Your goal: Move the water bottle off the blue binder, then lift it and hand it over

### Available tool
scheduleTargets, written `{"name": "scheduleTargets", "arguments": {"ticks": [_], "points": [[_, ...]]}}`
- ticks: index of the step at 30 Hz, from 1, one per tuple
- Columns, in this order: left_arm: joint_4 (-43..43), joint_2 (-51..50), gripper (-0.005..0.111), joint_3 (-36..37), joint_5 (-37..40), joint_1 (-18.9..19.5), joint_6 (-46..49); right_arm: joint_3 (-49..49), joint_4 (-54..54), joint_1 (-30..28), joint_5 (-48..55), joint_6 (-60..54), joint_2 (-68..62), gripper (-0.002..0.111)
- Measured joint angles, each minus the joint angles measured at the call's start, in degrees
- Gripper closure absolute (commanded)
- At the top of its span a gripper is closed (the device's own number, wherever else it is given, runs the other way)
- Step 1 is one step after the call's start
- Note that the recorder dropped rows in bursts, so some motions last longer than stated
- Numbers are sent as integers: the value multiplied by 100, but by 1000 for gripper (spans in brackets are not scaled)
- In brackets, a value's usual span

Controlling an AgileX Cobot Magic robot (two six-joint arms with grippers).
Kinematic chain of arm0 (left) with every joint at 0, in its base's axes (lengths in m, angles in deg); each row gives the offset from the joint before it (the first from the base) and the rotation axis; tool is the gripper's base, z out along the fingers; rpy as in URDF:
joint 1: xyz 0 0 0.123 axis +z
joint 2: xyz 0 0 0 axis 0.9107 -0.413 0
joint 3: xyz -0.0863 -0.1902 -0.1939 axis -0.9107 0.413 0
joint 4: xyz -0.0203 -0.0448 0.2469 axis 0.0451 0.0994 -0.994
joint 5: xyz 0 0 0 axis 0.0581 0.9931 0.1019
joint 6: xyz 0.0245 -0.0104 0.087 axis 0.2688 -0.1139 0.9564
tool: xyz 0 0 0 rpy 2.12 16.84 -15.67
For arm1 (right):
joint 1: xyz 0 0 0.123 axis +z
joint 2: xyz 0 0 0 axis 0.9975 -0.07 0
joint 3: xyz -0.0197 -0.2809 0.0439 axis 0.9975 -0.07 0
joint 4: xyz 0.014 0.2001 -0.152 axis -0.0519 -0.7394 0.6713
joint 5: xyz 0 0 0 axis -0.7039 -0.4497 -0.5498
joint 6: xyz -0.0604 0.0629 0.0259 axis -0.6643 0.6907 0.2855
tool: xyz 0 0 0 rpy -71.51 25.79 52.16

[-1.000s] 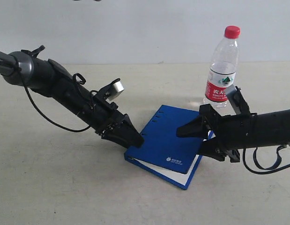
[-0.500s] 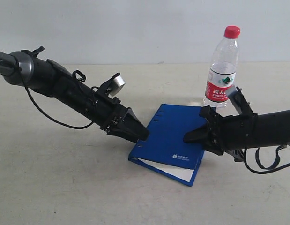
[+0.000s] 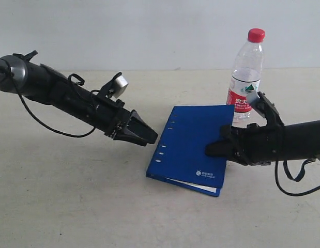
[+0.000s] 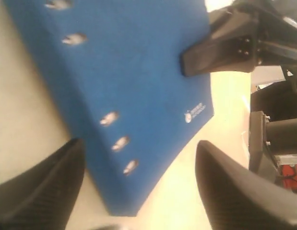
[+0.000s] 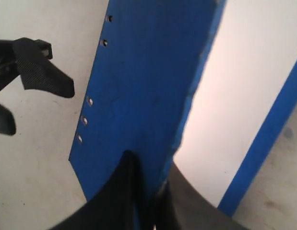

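Observation:
My left gripper's fingers stop short of the blue binder's hole row (image 3: 163,140) (image 4: 120,143), so it is too early to close. The gripper should move about 3 cm up and about 3 cm toward the row next.
The blue binder (image 3: 193,144) lies aslant in mid-table with its hole row toward my left arm. My right gripper (image 3: 212,150) is shut on its right edge. In the right wrist view the fingers (image 5: 131,187) of my right gripper (image 5: 150,179) pinch the blue binder (image 5: 143,72), and a white page shows beside the cover. My left gripper (image 3: 147,137) is open, just left of the hole row and apart from it. The left wrist view has my left gripper (image 4: 138,160) framing the blue binder's (image 4: 138,72) near corner. The water bottle (image 3: 246,77) stands upright on the table behind the binder.
The beige table (image 3: 72,196) runs back to a white wall. Black cables loop under both arms. The right gripper's finger (image 4: 220,48) shows in the left wrist view, resting on the binder. One of the left arm's fingers (image 5: 40,72) shows in the right wrist view.
My right gripper went from open around the binder's right corner to shut on it, and the binder has turned and risen. My left gripper drew back left, off the binder's corner.

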Motion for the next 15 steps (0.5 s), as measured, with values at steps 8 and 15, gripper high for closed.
{"name": "scheduleTargets", "arguments": {"ticks": [8, 15], "points": [[37, 0, 45, 0, 0, 332, 451, 0, 11, 0, 1121, -850, 0, 108], [258, 0, 45, 0, 0, 332, 737, 0, 93, 0, 1295, -954, -15, 108]]}}
